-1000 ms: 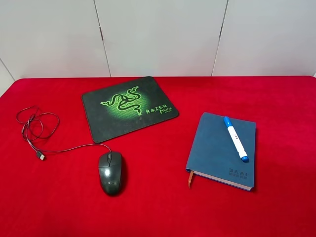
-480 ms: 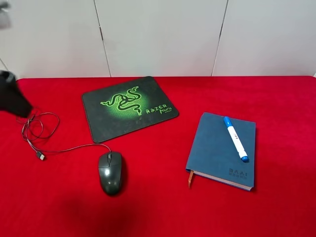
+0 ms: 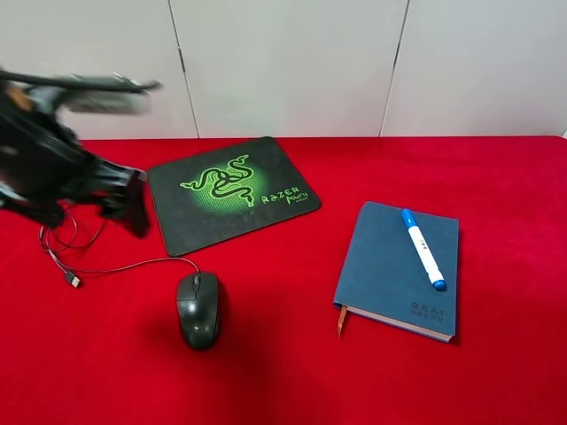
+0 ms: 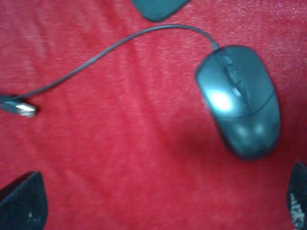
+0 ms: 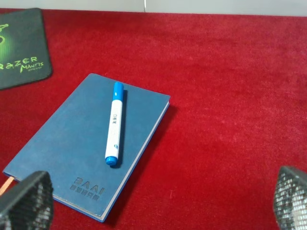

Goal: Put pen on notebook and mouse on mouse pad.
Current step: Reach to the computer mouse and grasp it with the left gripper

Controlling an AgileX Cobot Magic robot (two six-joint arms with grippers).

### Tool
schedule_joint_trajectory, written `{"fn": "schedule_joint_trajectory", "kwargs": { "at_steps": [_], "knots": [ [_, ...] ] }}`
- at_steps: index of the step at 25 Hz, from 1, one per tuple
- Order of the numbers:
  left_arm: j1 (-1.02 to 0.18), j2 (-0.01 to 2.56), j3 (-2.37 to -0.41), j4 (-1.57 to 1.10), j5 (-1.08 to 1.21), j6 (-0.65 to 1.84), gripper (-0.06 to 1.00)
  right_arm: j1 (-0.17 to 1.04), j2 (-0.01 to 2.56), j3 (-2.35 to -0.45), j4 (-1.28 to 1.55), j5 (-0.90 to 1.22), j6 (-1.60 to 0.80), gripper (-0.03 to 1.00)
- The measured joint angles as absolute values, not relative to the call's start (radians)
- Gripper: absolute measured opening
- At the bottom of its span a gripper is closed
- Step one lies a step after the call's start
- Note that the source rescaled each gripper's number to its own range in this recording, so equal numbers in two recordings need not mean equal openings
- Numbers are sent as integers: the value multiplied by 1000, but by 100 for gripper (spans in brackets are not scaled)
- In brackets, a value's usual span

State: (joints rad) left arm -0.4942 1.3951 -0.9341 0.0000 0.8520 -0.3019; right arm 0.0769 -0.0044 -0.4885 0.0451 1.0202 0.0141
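Note:
The mouse has to go on the black mouse pad [image 3: 232,195], so my left gripper will next grab the mouse by its palm-rest sides.
The dark mouse [image 3: 197,310] lies on the red cloth, in front of the black mouse pad [image 3: 230,190] and off it. Its thin cable [image 3: 106,268] runs left to a loose coil. The blue-capped white pen [image 3: 423,248] rests on the blue-grey notebook [image 3: 399,270] at the right. My left gripper [image 3: 131,205], blurred, hangs above the cloth beside the pad's left edge. It stands open in the left wrist view, with the mouse [image 4: 238,100] ahead of its fingertips [image 4: 21,203]. My right gripper [image 5: 158,201] is open, back from the notebook [image 5: 86,148] and pen [image 5: 114,123], and is outside the exterior view.
The cable's USB plug [image 4: 19,108] lies loose on the cloth left of the mouse. A corner of the mouse pad [image 4: 156,7] shows beyond the cable. Red cloth [image 3: 283,381] covers the whole table, with a white panelled wall behind.
My left arm has swung in from the left edge toward the mouse pad's left side. Mouse, pad, notebook and pen have not moved.

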Motion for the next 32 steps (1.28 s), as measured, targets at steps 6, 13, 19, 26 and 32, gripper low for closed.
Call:
{"fn": "schedule_joint_trajectory", "kwargs": {
  "at_steps": [6,13,19,26,32],
  "knots": [
    [-626,1516,-935,0,789,-458,100,77,-4,-489,45,1020,14,100],
    [-716,1637,-935,0,723,-574,100,77,-4,-489,45,1020,14,100],
    [-751,1723,-935,0,696,-617,100,77,-4,-489,45,1020,14,100],
    [-752,1766,-912,0,624,-663,100,77,-4,-489,45,1020,14,100],
    [-752,1808,-894,0,552,-702,100,77,-4,-489,45,1020,14,100]
  ]
}}
